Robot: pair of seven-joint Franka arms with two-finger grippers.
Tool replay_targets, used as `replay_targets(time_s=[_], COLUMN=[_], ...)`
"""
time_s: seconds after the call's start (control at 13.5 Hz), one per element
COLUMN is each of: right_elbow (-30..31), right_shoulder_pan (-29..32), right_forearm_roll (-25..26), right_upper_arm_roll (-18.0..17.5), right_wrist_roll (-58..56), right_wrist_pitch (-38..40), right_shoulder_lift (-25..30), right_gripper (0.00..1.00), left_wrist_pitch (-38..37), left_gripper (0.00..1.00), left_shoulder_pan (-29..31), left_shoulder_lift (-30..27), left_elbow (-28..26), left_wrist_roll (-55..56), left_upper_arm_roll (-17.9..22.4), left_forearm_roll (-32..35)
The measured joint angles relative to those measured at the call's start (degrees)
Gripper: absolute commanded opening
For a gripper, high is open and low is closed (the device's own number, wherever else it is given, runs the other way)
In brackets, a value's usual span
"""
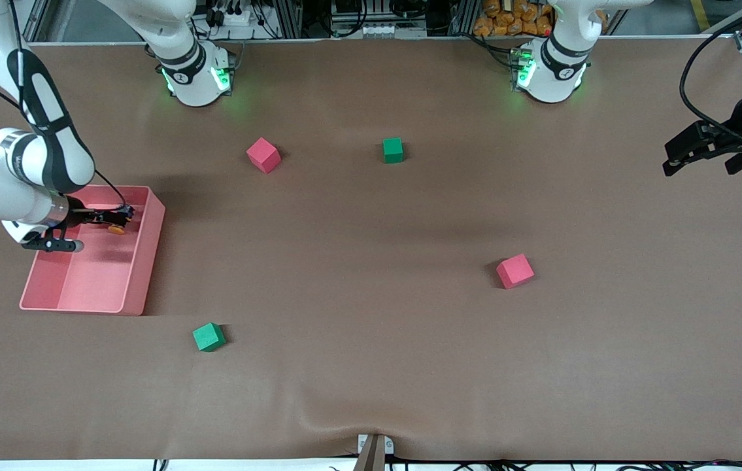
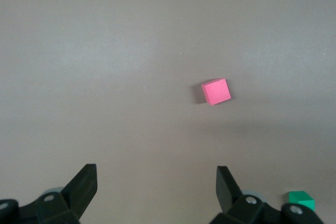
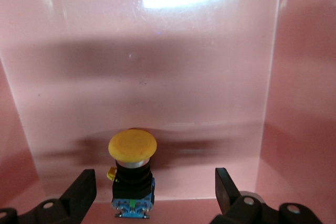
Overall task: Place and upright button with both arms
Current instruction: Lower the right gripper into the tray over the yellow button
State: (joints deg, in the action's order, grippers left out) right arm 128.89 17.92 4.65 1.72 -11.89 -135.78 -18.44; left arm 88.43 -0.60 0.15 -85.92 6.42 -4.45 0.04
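Note:
The right gripper grabs the button [image 3: 132, 150] by its black body [image 3: 131, 182] next. Then I lift the button out of the pink bin to place it upright.
The button [image 3: 132, 150], with an orange cap, black body and blue base, sits in the pink bin [image 1: 148, 261] at the right arm's end of the table. It shows as a small orange spot [image 1: 116, 229] in the front view. My right gripper [image 3: 155, 187] is down in the bin, open. The button lies between its fingers, closer to one finger [image 3: 81, 190] and touching neither. The cap points away from the wrist. My left gripper [image 2: 156, 187] hangs open and empty over the bare table at the left arm's end [image 1: 674, 160].
Two red cubes [image 1: 263, 155] [image 1: 514, 271] and two green cubes [image 1: 393, 150] [image 1: 208, 337] lie scattered on the brown table. The left wrist view shows a red cube [image 2: 216, 91] and a green cube [image 2: 301, 201]. The bin's walls [image 3: 294, 103] stand close around the right gripper.

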Motion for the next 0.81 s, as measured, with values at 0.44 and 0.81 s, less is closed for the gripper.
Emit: replay_targets(time_s=[0.44, 0.81], right_elbow=[5.4, 5.7], right_shoulder_pan=[0.0, 0.0], right_forearm_roll=[0.0, 0.0], right_upper_arm_roll=[0.0, 0.0], right_wrist_roll=[0.0, 0.0], right_wrist_pitch=[-9.0, -9.3], right_shoulder_lift=[-0.1, -0.2], right_gripper=[1.0, 1.0], left_wrist_pitch=[0.0, 0.0], left_gripper=[1.0, 1.0], left_shoulder_pan=[0.1, 0.1], left_shoulder_lift=[0.0, 0.0], left_elbow=[0.0, 0.0], left_wrist_roll=[0.0, 0.0], left_upper_arm_roll=[0.0, 0.1], left_forearm_roll=[0.0, 0.0])
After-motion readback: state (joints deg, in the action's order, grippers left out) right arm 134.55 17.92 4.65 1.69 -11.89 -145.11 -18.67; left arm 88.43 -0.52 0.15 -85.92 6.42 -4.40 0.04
